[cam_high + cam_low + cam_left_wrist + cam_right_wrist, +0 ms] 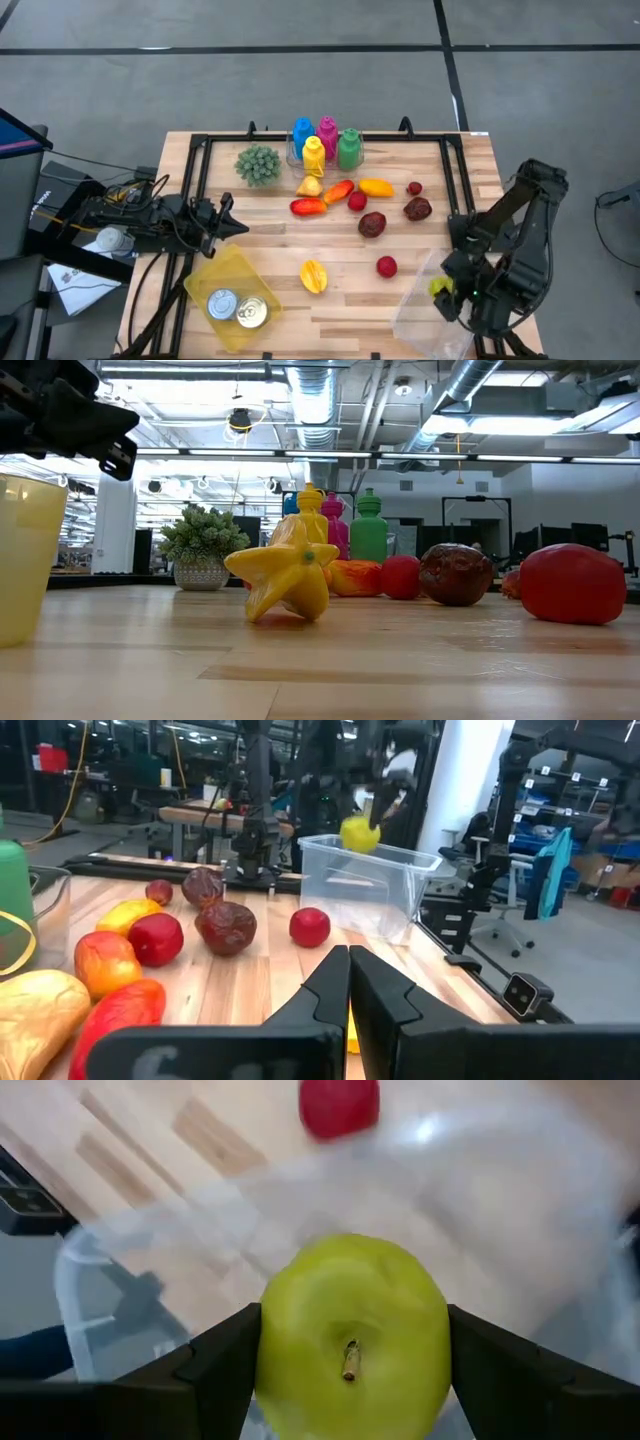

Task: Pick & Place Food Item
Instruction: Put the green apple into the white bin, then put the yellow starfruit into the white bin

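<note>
The green apple is above the bottom of the clear bin (425,310) (240,1280), so my right gripper keeps holding the apple for now and should lower about 8 cm before it lets go.
A green apple (350,1300) sits between the fingers of my right gripper (352,1370), above a clear plastic bin (425,310) at the table's near right corner. The left wrist view shows the apple (360,833) over the bin (370,880). My left gripper (348,990) is shut on nothing and points level over the table's left side (235,226). Other food lies mid-table: a red fruit (387,266), a yellow star-shaped fruit (313,275), dark red fruits (372,224). My right gripper pinches the green apple by its two opposite sides (270,1350), one finger (215,1370) on each. The fingers slant steeply down from above. The apple's stem end (350,1360) faces the wrist. The apple is lifted clear, over the clear bin.
A yellow bin (232,290) holding two cans stands near the left front. Coloured bottles (325,140) and a small potted plant (258,165) stand at the far edge, with more fruit (340,195) in front of them. A black frame (195,150) borders the table.
</note>
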Available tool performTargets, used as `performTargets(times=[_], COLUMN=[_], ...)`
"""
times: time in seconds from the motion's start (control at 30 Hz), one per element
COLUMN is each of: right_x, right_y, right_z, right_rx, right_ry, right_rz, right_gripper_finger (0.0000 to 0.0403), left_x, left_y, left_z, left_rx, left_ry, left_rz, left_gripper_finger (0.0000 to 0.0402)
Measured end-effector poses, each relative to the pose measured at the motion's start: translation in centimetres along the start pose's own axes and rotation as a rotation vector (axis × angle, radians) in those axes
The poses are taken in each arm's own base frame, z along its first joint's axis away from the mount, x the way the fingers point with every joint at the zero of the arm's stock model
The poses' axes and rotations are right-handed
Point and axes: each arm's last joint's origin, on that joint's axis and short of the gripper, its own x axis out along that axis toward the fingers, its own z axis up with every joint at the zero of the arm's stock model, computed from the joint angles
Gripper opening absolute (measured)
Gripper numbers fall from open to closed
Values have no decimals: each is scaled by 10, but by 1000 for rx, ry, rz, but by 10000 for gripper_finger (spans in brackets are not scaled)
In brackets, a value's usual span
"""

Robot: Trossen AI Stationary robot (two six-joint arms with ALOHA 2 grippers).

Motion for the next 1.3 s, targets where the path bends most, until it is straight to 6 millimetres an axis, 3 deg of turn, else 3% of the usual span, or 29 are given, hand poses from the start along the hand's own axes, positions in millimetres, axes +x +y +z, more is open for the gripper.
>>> performTargets(times=[0.23, 0.43, 0.6, 0.83, 0.9, 1.03, 1.2, 1.3], right_x=[46, 69, 81, 84, 78, 48, 2, -12], right_y=[1, 10, 16, 20, 22, 27, 27, 24], right_z=[-14, -13, -17, -15, -11, 10, 49, 76], right_rx=[16, 6, -8, -21, -34, -54, -64, -62], right_ry=[168, 150, 220, 227, 234, 248, 234, 214], right_rz=[-70, -145, -190, -167, -144, -58, 21, -4], right_gripper_finger=[276, 279, 318, 381, 386, 387, 386, 386], left_x=[0, 0, 0, 0, 0, 0, 0, 0], left_y=[0, 0, 0, 0, 0, 0, 0, 0], left_z=[0, 0, 0, 0, 0, 0, 0, 0], left_rx=[0, 0, 0, 0, 0, 0, 0, 0], left_ry=[0, -1, -1, -1, -2, -2, -2, -2], left_rz=[0, 0, 0, -1, -1, -1, -1, -1], left_gripper_finger=[0, 0, 0, 0, 0, 0, 0, 0])
